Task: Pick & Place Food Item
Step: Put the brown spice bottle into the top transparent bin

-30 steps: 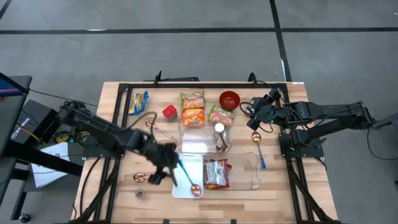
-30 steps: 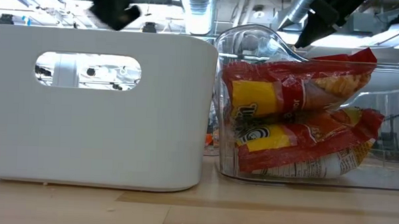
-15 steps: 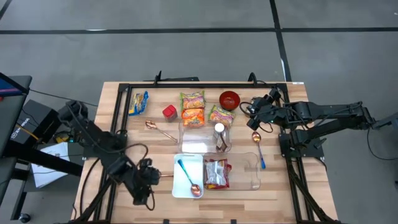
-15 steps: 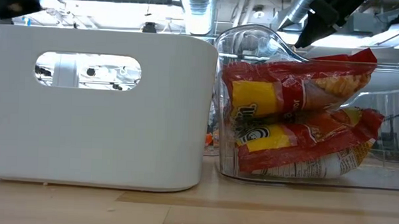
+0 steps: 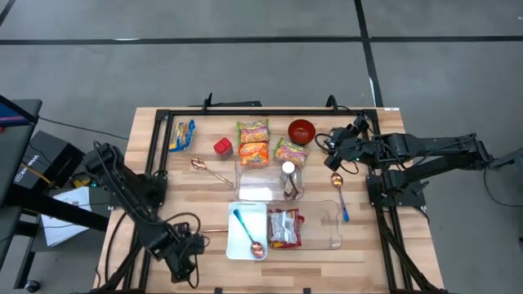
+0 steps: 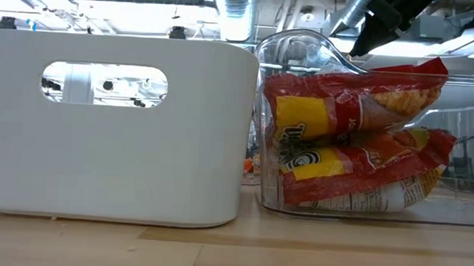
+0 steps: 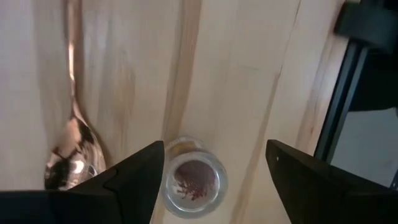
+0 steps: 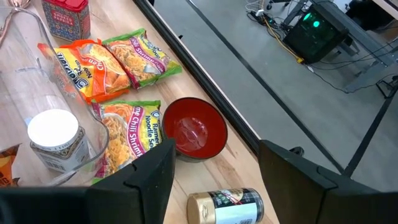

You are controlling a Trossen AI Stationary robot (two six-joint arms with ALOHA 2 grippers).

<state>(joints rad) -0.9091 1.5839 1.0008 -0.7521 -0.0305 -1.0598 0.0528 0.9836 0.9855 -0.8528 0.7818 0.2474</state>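
Note:
I will next grab the small glass jar with my left gripper by its side [image 7: 181, 147], below the jar's clear round end [image 7: 195, 184], to lift it and hold it up to my right gripper.
My left gripper [image 5: 186, 261] hangs open near the table's near left corner, pointing down. In the left wrist view a small glass jar [image 7: 194, 180] with reddish contents stands on the wood below the gap between the fingers; nothing touches it. A copper spoon [image 7: 71, 163] lies beside the jar. My right gripper [image 5: 330, 149] waits open at the far right, above a spice bottle, to the right of a red bowl [image 8: 193, 132] and three ramen packets [image 8: 118, 62]. A red-and-yellow snack bag [image 5: 283, 227] lies in a clear bin [image 5: 331, 233].
A white bin [image 5: 239, 245] holds a teal-handled spoon [image 5: 245, 231]. A second clear bin [image 5: 245, 173] holds a white-lidded jar [image 8: 55, 138]. Also on the table: a red tin [image 5: 222, 147], a blue packet [image 5: 181, 135], a spice bottle [image 8: 230, 206], two more spoons [image 5: 211, 171] [image 5: 338, 192]. A black frame rail [image 7: 339, 118] runs close by the left gripper.
My left gripper has swung from over the white bin toward the table's near left corner, sinking and rolling about its own axis, and now hangs over the small jar. The teal spoon stays in the white bin. The right arm kept still.

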